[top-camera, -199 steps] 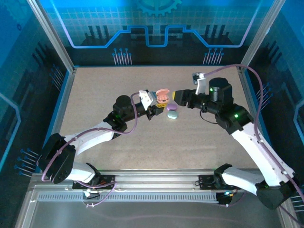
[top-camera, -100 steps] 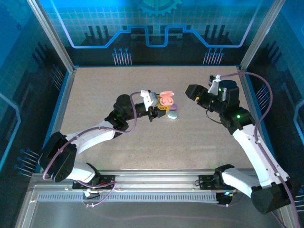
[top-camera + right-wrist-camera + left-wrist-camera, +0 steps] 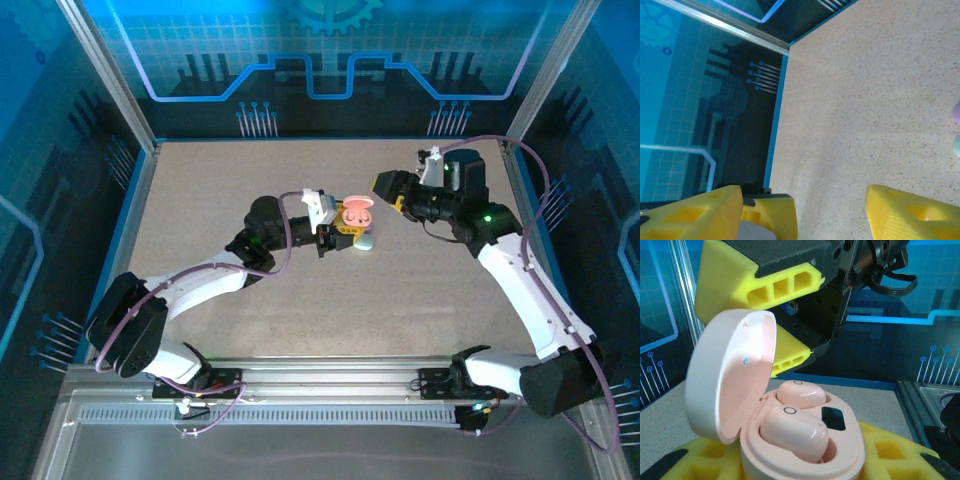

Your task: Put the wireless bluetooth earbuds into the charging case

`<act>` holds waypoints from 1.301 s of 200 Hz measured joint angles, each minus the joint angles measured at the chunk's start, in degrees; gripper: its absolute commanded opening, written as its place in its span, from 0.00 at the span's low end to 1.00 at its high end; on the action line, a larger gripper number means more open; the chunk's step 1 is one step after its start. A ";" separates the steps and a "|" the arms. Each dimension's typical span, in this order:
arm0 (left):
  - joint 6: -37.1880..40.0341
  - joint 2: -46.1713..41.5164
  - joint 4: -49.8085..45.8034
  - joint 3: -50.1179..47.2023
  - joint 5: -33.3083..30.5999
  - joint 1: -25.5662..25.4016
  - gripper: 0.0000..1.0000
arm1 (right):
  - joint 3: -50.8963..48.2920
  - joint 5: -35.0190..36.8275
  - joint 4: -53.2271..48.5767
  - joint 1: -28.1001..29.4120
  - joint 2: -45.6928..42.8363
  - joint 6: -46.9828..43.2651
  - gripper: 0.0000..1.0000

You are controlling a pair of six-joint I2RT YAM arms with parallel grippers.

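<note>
My right gripper is about to grab the pink charging case (image 3: 357,214) across its open lid and base next, so that I can close it over the earbuds.
A pink charging case (image 3: 805,460) with its lid (image 3: 735,375) swung open stands between the yellow fingers (image 3: 890,455) of my left gripper (image 3: 345,226), which is shut on it. Two pink earbuds sit in its wells, one at the back (image 3: 800,392) and one at the front (image 3: 792,432). From above, the case (image 3: 357,214) is held mid-table. My right gripper (image 3: 386,190) hovers just right of and above it, open, with nothing between its fingers. In the left wrist view its yellow fingers (image 3: 757,282) hang over the lid. In its own view the right gripper (image 3: 802,200) has bare table between its fingers.
Two small pebble-shaped cases, one mint and one lilac, lie on the table just below the pink case. The speckled tabletop (image 3: 250,170) has free room on all sides. Aluminium posts and blue walls close off the back and sides.
My right gripper drew back from the case, opened wider, then came part of the way back. My left gripper shifted slightly right, the case still in it.
</note>
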 measured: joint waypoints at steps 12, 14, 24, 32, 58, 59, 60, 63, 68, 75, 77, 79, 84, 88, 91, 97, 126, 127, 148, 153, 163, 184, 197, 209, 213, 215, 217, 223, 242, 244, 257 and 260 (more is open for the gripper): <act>0.00 0.00 0.00 0.00 0.07 -0.02 0.28 | 1.33 -0.50 -0.81 0.72 1.03 -0.70 0.66; 0.02 0.00 0.00 0.00 0.07 -0.02 0.28 | 1.62 -0.61 -1.01 0.90 1.25 -0.85 0.66; 0.00 0.00 -0.04 0.00 0.07 -0.02 0.28 | 2.60 -0.92 -1.62 1.36 2.12 -1.51 0.65; 0.02 0.00 -0.04 0.00 0.07 -0.02 0.28 | 3.21 -1.36 -2.14 1.68 2.71 -2.01 0.64; 0.02 0.00 -0.39 0.00 -0.04 -0.02 0.28 | 4.81 -2.40 -3.98 2.03 4.26 -3.76 0.62; 0.02 0.00 -0.39 0.00 -0.04 -0.02 0.28 | 4.83 -2.43 -4.02 2.03 4.28 -3.87 0.62; 0.02 0.00 -0.42 0.00 -0.07 -0.02 0.28 | 4.87 -2.49 -4.07 2.03 4.31 -3.93 0.62; 0.02 0.00 -0.44 0.00 -0.11 -0.02 0.28 | 5.05 -2.64 -4.28 2.03 4.37 -4.11 0.62; 0.02 0.00 -0.42 0.00 -0.22 -0.02 0.28 | 5.29 -2.95 -4.66 2.03 4.44 -4.68 0.62; 0.02 0.00 -0.39 0.00 -0.46 -0.02 0.28 | 5.53 -3.43 -5.25 2.03 4.46 -5.44 0.61; 0.04 0.00 -0.37 0.00 -0.57 -0.02 0.29 | 5.60 -3.50 -5.42 2.03 4.46 -5.57 0.61; 0.02 0.00 -0.35 0.00 -0.63 -0.02 0.29 | 5.64 -3.65 -5.66 2.05 4.46 -5.95 0.61; 0.04 0.00 -0.31 0.00 -0.79 -0.02 0.29 | 5.81 -4.09 -6.38 2.10 4.46 -6.58 0.61; 0.04 0.00 -0.31 0.00 -0.94 -0.02 0.29 | 5.97 -4.48 -6.91 2.10 4.46 -7.30 0.61; 0.04 0.00 -0.33 0.00 -1.05 -0.02 0.29 | 6.03 -4.66 -7.13 2.10 4.46 -7.52 0.61; 0.04 0.00 -0.33 0.00 -1.36 -0.02 0.29 | 6.12 -5.16 -7.78 2.08 4.46 -8.44 0.61; 0.02 0.00 -0.28 0.00 -2.23 -0.02 0.29 | 5.99 -8.46 -10.27 1.92 4.26 -11.41 0.62; 0.02 0.00 -0.26 0.00 -2.23 -0.02 0.29 | 5.97 -8.61 -10.27 1.90 4.24 -11.41 0.62; -0.22 0.00 0.20 0.00 -2.32 -0.02 0.30 | 3.96 -12.87 -9.49 0.68 2.97 -11.43 0.60; -0.44 0.00 0.33 0.00 -2.32 -0.02 0.31 | 3.26 -14.25 -9.05 0.22 2.67 -11.32 0.58; -1.05 0.00 0.59 0.00 -2.27 -0.02 0.31 | 2.12 -17.00 -8.20 -0.59 2.49 -10.78 0.56; -1.70 0.00 1.51 0.00 -2.19 -0.02 0.31 | 0.57 -22.67 -6.45 -1.36 2.99 -9.53 0.53; -2.19 0.00 2.19 0.00 -2.08 -0.02 0.31 | 0.20 -25.90 -5.31 -1.36 3.69 -9.07 0.52; -2.71 0.00 2.64 0.00 -1.99 -0.02 0.31 | -0.13 -28.15 -4.00 -1.36 4.20 -8.31 0.52; -2.84 0.00 2.71 0.00 -1.90 -0.02 0.31 | -0.28 -28.94 -3.43 -1.36 4.35 -8.07 0.51; -2.89 0.00 2.73 0.00 -1.84 -0.02 0.31 | -0.35 -29.14 -3.23 -1.36 4.39 -7.91 0.50; -2.97 0.00 2.80 0.00 -1.79 -0.02 0.31 | -0.44 -29.46 -2.89 -1.36 4.44 -7.78 0.50; -2.99 0.00 2.86 0.00 -1.53 -0.02 0.31 | -0.63 -30.21 -2.23 -1.36 4.57 -7.45 0.48; -3.02 0.00 2.95 0.00 -0.94 -0.02 0.31 | -0.85 -31.52 -0.68 -1.36 5.03 -6.56 0.43; -3.02 0.00 3.02 0.00 -0.85 0.00 0.31 | -0.87 -31.58 -0.61 -1.36 5.05 -6.43 0.42; -3.02 0.00 3.10 0.04 -0.50 0.15 0.33 | -1.03 -31.93 -0.04 -1.46 5.18 -5.86 0.32; -3.02 0.00 3.13 0.04 -0.48 0.22 0.33 | -1.07 -31.93 -0.04 -1.49 5.18 -5.53 0.30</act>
